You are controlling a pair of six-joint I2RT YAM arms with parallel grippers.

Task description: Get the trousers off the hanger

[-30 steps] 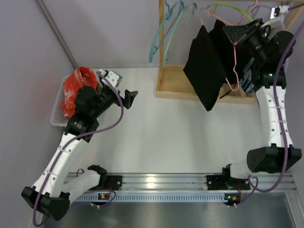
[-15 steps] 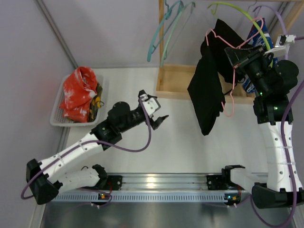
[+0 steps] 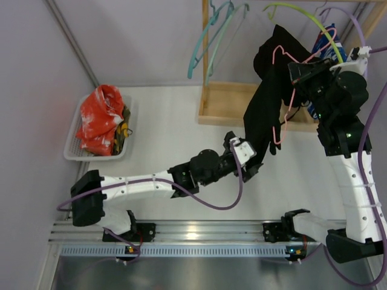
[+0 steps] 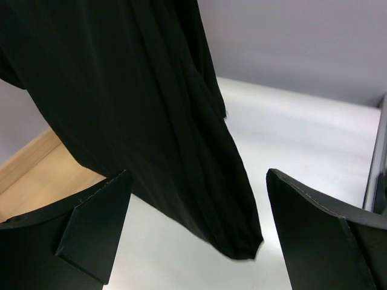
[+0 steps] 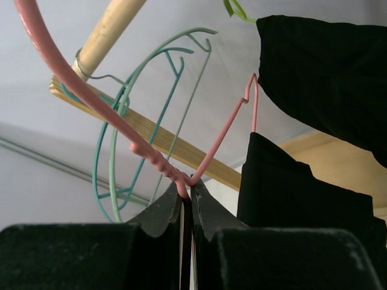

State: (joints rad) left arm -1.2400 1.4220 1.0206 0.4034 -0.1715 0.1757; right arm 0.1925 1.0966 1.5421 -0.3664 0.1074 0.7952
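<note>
My left gripper is going to draw the trousers point(image 3: 266, 103) off the pink hanger, so it will next grab the cloth partway up, above their hanging lower end point(image 3: 256, 158).
Black trousers point(image 3: 266, 103) hang draped over a pink wire hanger point(image 3: 280, 140) in front of the rack. My right gripper point(image 3: 297, 69) is shut on the pink hanger point(image 5: 221, 145), the wire pinched at the tips of the right gripper point(image 5: 192, 190). The left gripper point(image 3: 251, 162) is open just under the trousers' lower end. In the left wrist view the trousers' point(image 4: 151, 109) hem hangs between the wide-apart fingers point(image 4: 91, 229) without touching them. A red-orange garment point(image 3: 100, 118) and a camouflage one point(image 3: 123, 130) lie in a basket on the left.
The white basket point(image 3: 74, 142) stands by the left wall. The wooden rack base point(image 3: 224, 106) sits behind the trousers. Teal hangers point(image 3: 211, 36) and a yellow-green hanger point(image 3: 302, 15) hang on the rail point(image 5: 109, 30). Some blue cloth point(image 3: 323, 45) hangs behind my right gripper.
The left arm has swung from the basket right across the table to beneath the trousers, staying open. The right gripper has shifted the hanger slightly; the trousers now hang narrower.
</note>
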